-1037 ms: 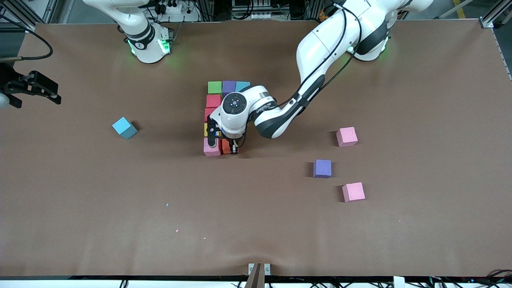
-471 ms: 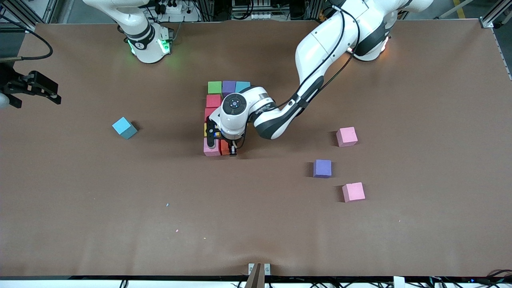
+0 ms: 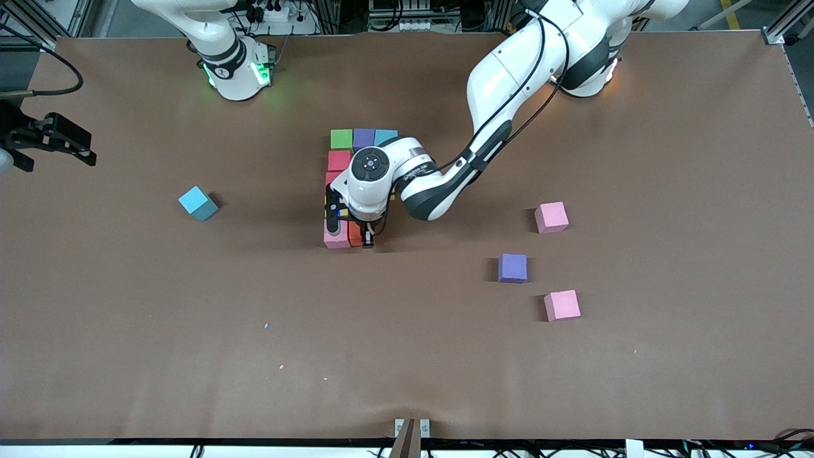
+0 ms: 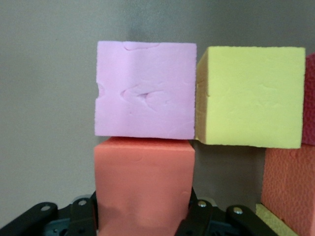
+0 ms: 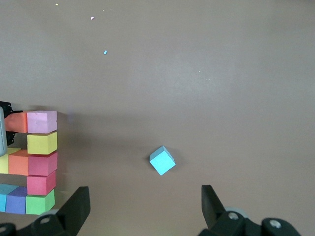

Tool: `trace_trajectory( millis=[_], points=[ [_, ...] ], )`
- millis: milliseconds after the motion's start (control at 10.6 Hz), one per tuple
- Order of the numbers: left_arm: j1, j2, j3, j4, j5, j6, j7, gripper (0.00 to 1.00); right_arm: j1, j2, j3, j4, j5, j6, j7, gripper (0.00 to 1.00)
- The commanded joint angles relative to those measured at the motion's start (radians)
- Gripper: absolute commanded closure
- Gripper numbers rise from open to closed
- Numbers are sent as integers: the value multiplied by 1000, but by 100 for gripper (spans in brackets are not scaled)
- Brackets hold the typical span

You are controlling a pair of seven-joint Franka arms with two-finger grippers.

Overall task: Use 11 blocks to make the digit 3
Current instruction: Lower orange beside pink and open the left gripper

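The orange block is flush beside the pink block in the left wrist view, so my left gripper should open its fingers.
The digit 3 figure (image 3: 340, 160) lies mid-table: a row of green (image 3: 341, 138), purple (image 3: 364, 137) and light blue (image 3: 385, 136) blocks, then red, yellow and pink (image 3: 336, 238) blocks in a column nearer the camera. My left gripper (image 3: 351, 229) is low over the table, shut on an orange block (image 3: 357, 236) that touches the pink block. In the left wrist view the orange block (image 4: 143, 182) sits between my left gripper's (image 4: 143, 219) fingers, flush against the pink block (image 4: 145, 89), with the yellow block (image 4: 251, 96) beside the pink one. My right gripper (image 3: 82, 147) waits open at the right arm's end.
A loose light blue block (image 3: 197, 203) lies toward the right arm's end and shows in the right wrist view (image 5: 162, 160) over my right gripper (image 5: 145, 206). Toward the left arm's end lie two pink blocks (image 3: 551, 217) (image 3: 562, 305) and a purple one (image 3: 512, 268).
My left gripper has slid slightly toward the right arm's end with the orange block, bringing it up against the pink block. The right arm has not moved.
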Motion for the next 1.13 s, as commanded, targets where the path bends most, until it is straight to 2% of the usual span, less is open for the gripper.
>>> trace_trajectory(
  millis=[0,94,189,283,754,849,1037],
  points=[
    [-19,20,16,42,-20,-2,28,62,-8,12,1,27,3,-11,-14,0],
    [-19,18,22,42,-20,-2,28,56,-10,12,1,27,3,-11,-14,0],
    [-19,15,22,40,-21,0,25,43,-10,12,1,27,3,-11,-12,0],
    [-19,12,22,37,-21,0,12,0,-10,12,1,27,3,-11,-12,0],
    [-18,-25,19,29,-21,-20,6,0,-13,22,1,25,29,-17,-11,0],
    [-16,-49,19,28,-20,-42,6,0,-22,36,1,24,49,-20,-11,0],
    [11,-111,14,-35,-30,-72,-1,0,-87,44,1,24,147,-20,-11,0]
  ],
)
